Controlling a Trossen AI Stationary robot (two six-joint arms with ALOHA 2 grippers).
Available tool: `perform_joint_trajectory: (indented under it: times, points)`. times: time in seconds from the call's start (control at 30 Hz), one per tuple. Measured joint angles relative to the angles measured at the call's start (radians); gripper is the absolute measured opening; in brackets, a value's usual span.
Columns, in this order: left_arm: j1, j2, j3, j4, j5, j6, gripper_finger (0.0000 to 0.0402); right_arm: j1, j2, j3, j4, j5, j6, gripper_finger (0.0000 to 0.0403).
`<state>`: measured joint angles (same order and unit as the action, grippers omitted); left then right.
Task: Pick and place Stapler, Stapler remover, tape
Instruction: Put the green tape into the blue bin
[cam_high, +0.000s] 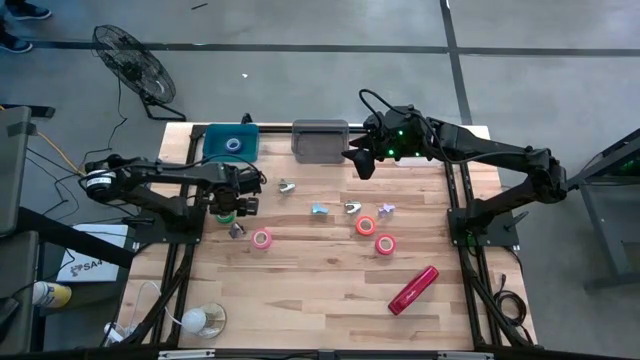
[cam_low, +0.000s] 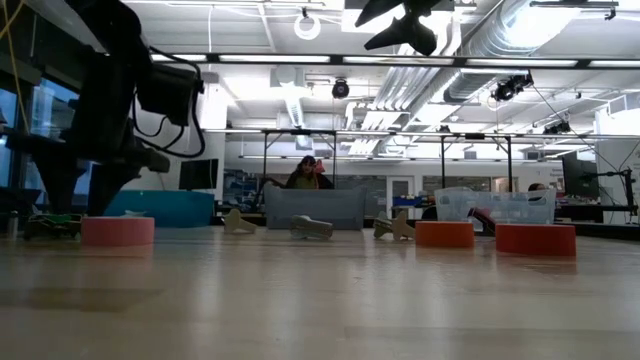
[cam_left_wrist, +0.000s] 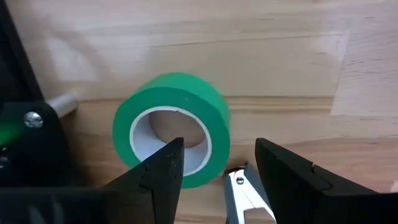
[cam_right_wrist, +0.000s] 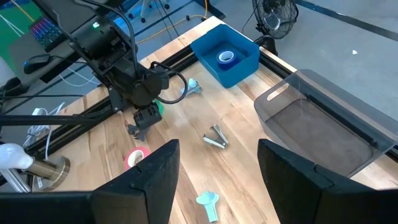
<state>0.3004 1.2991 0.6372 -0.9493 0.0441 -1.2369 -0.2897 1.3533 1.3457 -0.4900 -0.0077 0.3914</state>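
The left gripper is ready to close and would hold the green roll: its fingers are on both sides of the roll's side, one of them in the roll's white hole.
My left gripper (cam_high: 228, 204) points down, open, low over a green tape roll (cam_left_wrist: 171, 127) that lies flat on the table's left side. One finger (cam_left_wrist: 163, 167) stands over the roll's hole and the other (cam_left_wrist: 283, 171) outside its wall; I see no touch. A stapler remover (cam_left_wrist: 241, 191) lies beside the roll, between the fingers. The red stapler (cam_high: 413, 290) lies on its side near the front right. My right gripper (cam_high: 360, 160) hangs open, high above the table's far side.
Pink (cam_high: 261, 238), orange (cam_high: 365, 225) and red (cam_high: 385, 243) tape rolls and several stapler removers (cam_high: 319, 209) lie mid-table. A blue bin (cam_high: 231, 142) holding a tape roll and a grey bin (cam_high: 320, 140) stand at the far edge. A lamp (cam_high: 205, 320) sits front left.
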Motion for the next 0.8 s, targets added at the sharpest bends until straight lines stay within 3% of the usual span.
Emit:
perform_joint_trajectory:
  times: [0.27, 0.67, 0.8]
  points:
    - [0.000, 0.000, -0.026, 0.063, 0.003, 0.000, 0.0182, 0.000, 0.000, 0.000, 0.000, 0.000, 0.000, 0.0209]
    - [0.000, 0.000, -0.026, 0.061, -0.009, 0.021, 0.0055, 0.000, 0.000, 0.002, 0.000, 0.008, 0.011, 0.0209]
    - [0.000, 0.000, -0.025, 0.062, -0.006, 0.042, 0.0034, 0.000, 0.000, 0.002, 0.000, 0.008, 0.011, 0.0209]
